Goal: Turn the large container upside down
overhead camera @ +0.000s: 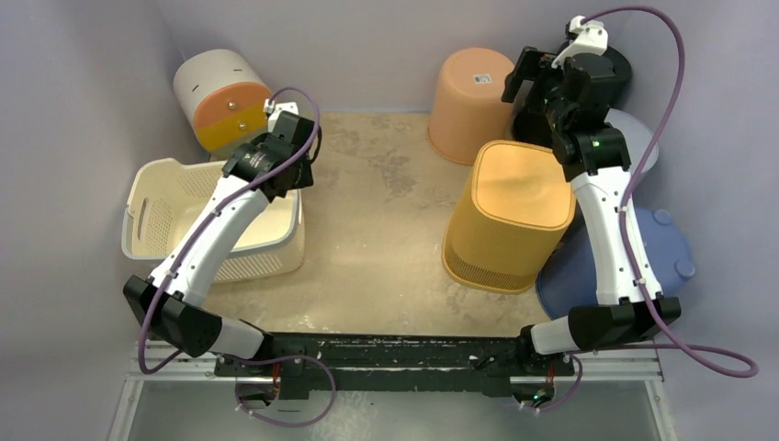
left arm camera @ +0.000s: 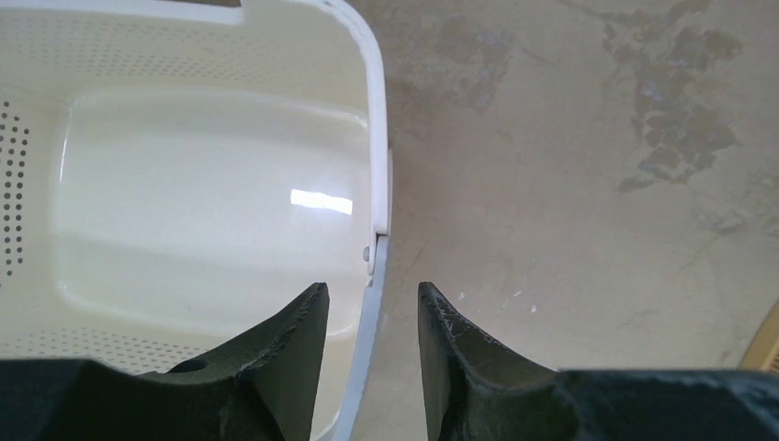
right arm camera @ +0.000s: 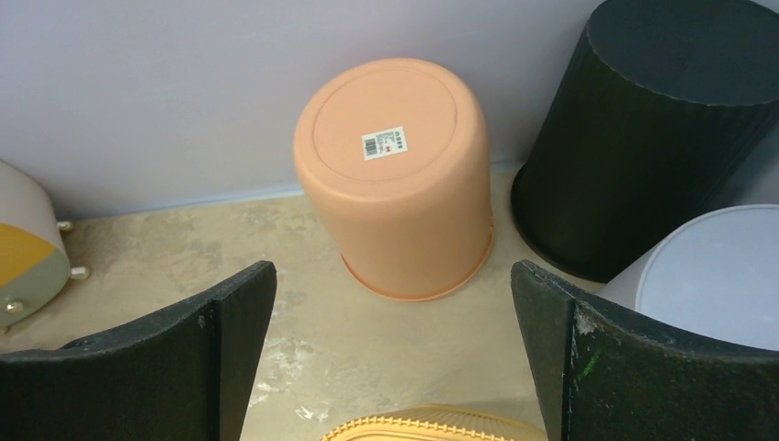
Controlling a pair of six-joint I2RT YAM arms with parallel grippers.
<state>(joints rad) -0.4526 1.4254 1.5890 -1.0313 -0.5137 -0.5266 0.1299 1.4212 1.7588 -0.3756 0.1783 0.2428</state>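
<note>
The basket needs to be tipped over upside down. My left gripper should next grab the basket's rim point(overhead camera: 298, 195) point(left arm camera: 370, 301) on the side facing the yellow bin, with one finger inside.
The large cream perforated basket point(overhead camera: 138, 197) stands upright and open at the left of the table. In the left wrist view its white rim point(left arm camera: 375, 138) runs down between my fingers. My left gripper point(overhead camera: 296, 184) point(left arm camera: 371, 287) is open above the basket's right rim, both fingers still higher than the rim, with a small gap on each side. My right gripper point(overhead camera: 520, 87) point(right arm camera: 393, 266) is wide open and empty, held high at the back right above the table.
A yellow ribbed bin point(overhead camera: 510, 216) stands upside down mid-right, its edge in the right wrist view point(right arm camera: 432, 427). A peach bucket point(overhead camera: 470, 103) point(right arm camera: 397, 175) stands inverted at the back. A black bin point(right arm camera: 643, 138), a pale lavender tub point(overhead camera: 625, 266) and a grey-and-orange bin on its side point(overhead camera: 220, 96) stand around.
</note>
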